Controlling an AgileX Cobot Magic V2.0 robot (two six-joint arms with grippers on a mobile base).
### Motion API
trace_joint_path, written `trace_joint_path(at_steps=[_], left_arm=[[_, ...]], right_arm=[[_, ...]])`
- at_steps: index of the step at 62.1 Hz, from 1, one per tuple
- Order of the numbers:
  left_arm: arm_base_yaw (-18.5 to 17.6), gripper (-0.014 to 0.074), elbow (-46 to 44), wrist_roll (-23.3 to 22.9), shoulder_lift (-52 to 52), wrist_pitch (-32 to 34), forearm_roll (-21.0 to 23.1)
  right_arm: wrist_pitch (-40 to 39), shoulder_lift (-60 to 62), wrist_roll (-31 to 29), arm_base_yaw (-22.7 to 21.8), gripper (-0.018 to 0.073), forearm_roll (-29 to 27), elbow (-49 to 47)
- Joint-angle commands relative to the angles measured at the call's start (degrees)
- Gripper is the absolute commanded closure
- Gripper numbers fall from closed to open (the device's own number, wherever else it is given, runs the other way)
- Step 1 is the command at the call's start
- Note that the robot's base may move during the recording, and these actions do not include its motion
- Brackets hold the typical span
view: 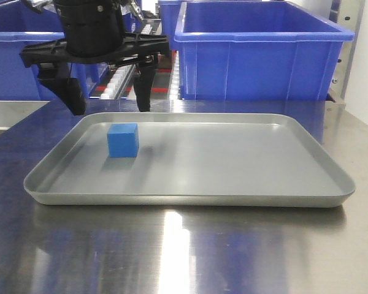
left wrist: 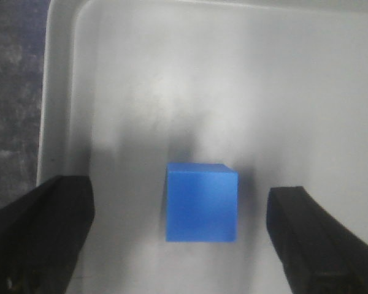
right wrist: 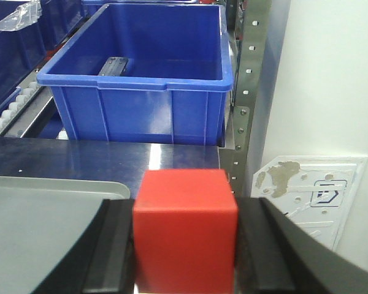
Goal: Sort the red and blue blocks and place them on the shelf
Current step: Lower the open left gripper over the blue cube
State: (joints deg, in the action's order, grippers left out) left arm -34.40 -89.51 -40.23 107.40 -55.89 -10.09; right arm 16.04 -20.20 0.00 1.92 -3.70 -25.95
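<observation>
Next, my left gripper grabs opposite sides of the blue block point(view: 122, 140) to sort it onto the shelf.
The blue block point(view: 122, 140) rests on the left part of the grey tray point(view: 233, 199). My left gripper point(view: 109, 104) hangs open above and just behind it. In the left wrist view the blue block point(left wrist: 202, 202) lies on the tray floor point(left wrist: 233, 73) between the two black fingers point(left wrist: 43, 233), with a clear gap on each side. My right gripper point(right wrist: 185, 257) is shut on the red block point(right wrist: 185, 214), holding it above the tabletop, off the tray's corner point(right wrist: 37, 233). Ahead of it stands the shelf point(right wrist: 248, 79) with its perforated steel upright.
Large blue bins point(view: 257, 61) sit on the shelf's roller tracks point(view: 119, 79) behind the tray. Another blue bin point(view: 12, 61) is at the back left. The tray lies on a shiny steel tabletop point(view: 184, 257). A white wall point(right wrist: 319, 73) is right of the upright.
</observation>
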Motion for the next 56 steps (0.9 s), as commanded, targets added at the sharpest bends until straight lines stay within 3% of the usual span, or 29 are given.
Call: trace_joint_path(at_steps=[1,41,56], left_arm=[[-0.4,-0.0024,-1.9,-1.5,-1.8,1.2,-0.9],[-2.0,-0.0017,-1.9,-1.5,2.1,1.7,-1.3],[-2.0,0.0134,-1.9,-1.5,2.1,1.7,-1.3]], right_arm=[[-4.8,-0.2,-0.9,-0.3,0.047,-0.2,-1.6],[-4.8,-0.2,-0.9,-0.3,0.047,-0.2,-1.6],[-4.8,-0.2,-0.9,-0.3,0.047,-0.2,-1.6]])
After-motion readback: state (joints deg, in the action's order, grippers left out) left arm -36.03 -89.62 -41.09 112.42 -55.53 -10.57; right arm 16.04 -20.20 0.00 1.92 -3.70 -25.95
